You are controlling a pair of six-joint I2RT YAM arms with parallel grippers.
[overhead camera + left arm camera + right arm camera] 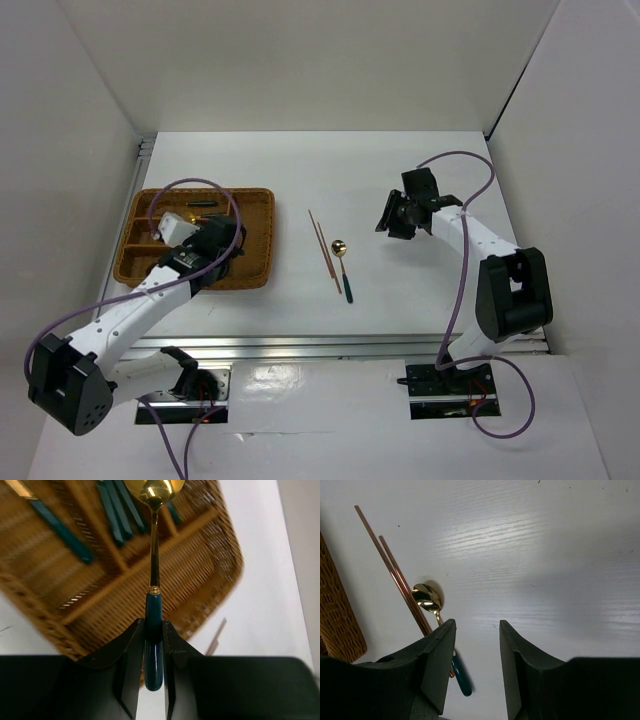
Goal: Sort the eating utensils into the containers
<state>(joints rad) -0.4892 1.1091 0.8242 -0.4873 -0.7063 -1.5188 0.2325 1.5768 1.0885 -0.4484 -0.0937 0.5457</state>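
Observation:
The spoon lies across the dividers now and would end up over them if I let go. I need to keep holding it with my left gripper and move it about 6 cm to the left and about 4 cm back toward my base first, until it lines up with the lone utensil's section of the tray.
My left gripper [154, 625] is shut on the dark teal handle of a gold-headed spoon [154, 555]. It holds the spoon over the brown wicker tray [200, 575], with the gold bowl pointing across the dividers. In the top view this gripper [215, 240] hangs over the tray [268, 235] at the left. Teal-handled utensils [117, 510] lie in the tray's compartments. A second spoon [343, 268] and two thin chopsticks [322, 248] lie on the table between the arms. My right gripper [477, 627] is open and empty, above the table just right of that spoon [427, 597] and the chopsticks [395, 572].
The white table ends in a metal rail [350, 345] at the near edge, and white walls stand around it. The tray's corner [335, 615] shows at the left of the right wrist view. The right gripper [395, 220] hovers right of centre.

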